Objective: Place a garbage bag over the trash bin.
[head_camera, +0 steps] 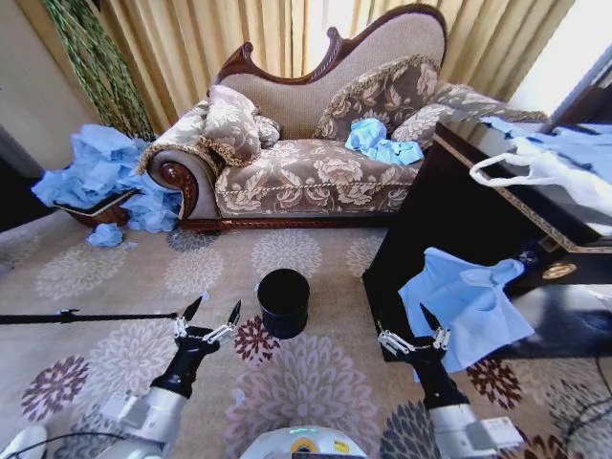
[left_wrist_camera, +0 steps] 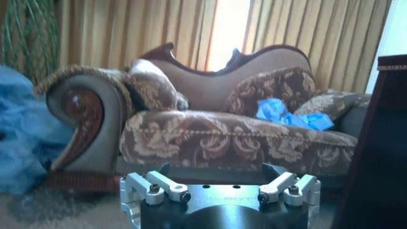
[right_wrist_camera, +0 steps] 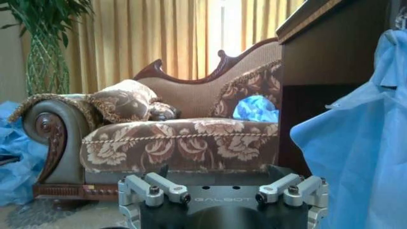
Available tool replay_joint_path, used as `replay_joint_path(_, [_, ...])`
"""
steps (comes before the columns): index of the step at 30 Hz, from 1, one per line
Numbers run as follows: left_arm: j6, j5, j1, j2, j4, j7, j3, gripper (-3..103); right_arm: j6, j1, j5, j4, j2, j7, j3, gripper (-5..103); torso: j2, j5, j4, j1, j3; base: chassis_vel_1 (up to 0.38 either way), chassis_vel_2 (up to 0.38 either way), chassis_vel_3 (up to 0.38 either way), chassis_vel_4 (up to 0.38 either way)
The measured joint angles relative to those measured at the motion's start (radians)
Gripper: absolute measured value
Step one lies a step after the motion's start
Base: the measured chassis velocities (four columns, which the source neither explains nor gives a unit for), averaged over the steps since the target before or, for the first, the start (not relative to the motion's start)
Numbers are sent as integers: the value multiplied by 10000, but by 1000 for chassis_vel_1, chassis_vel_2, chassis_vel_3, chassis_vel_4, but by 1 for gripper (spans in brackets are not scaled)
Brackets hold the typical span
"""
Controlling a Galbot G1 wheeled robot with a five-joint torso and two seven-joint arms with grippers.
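Note:
I will next grab the garbage bag by its upper corner (head_camera: 432,255) with my left gripper, because that thin edge stands up while the rest hangs loose.
The trash bin (head_camera: 283,301), a small black cylinder, stands upright on the patterned carpet straight ahead. Just left of it, close beside the bin and apart from it, my left gripper (head_camera: 212,314) (left_wrist_camera: 216,171) is open and holds nothing. The garbage bag (head_camera: 470,298) (right_wrist_camera: 356,143), thin and light blue, drapes down the front of a dark table to the right of the bin. My right gripper (head_camera: 409,323) (right_wrist_camera: 219,171) is open at the bag's left edge. The plastic lies beside its fingers, not between them.
The dark table (head_camera: 449,215) carries a white bag with loop handles (head_camera: 540,170) and more blue plastic. A floral sofa (head_camera: 306,172) stands behind, with blue bags (head_camera: 381,143) on its seat. A heap of blue bags (head_camera: 100,177) lies far left, and a thin black rod (head_camera: 86,316) crosses the carpet.

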Motion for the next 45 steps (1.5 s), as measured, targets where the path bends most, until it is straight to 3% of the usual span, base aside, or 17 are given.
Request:
replay_joint_path(4, [-206,88,-17,42,0,-83,10,93,91,-57,23,4,7,2,-11,100,0,1,0,0,0,0,0,0,0])
replay_joint_path(13, [-101,-515,21,250,0,-116,157,97,495,-26,-60,-88,82,-394,17,100,0,1,0,0,0,0,0,0,0])
replay_joint_path(18, [174,-1272,-92,968,0,-335,198,94,801,-34,-237,-360,20,-509,34,100,0,0,-1,0,0,0,0,0,0])
replay_joint_path(21, [226,-1364,-222,1386,0,-358,185,93,918,-9,-351,-517,-53,-520,34,100,0,0,3,0,0,0,0,0,0])
replay_joint_path(23, [221,-1363,-413,1884,0,-344,162,93,997,-63,-344,-567,-51,-514,27,100,0,0,-6,0,0,0,0,0,0])
replay_joint_path(25, [209,-1347,-416,1935,0,-335,161,93,997,-68,-315,-553,-35,-505,17,100,0,-1,-6,0,0,0,0,0,0])
replay_joint_path(29, [-16,-1172,-214,1804,0,-287,169,89,984,-23,-242,-401,13,-486,1,100,0,1,2,0,0,0,0,0,0])
replay_joint_path(41, [-3,-1147,-177,870,0,-511,41,95,983,-15,-234,-385,111,-94,-6,100,0,1,1,0,0,0,0,0,0])
replay_joint_path(45, [155,-1452,-261,1004,0,-610,84,92,1024,-37,-186,-390,53,-121,23,100,0,1,1,0,0,0,0,0,0])
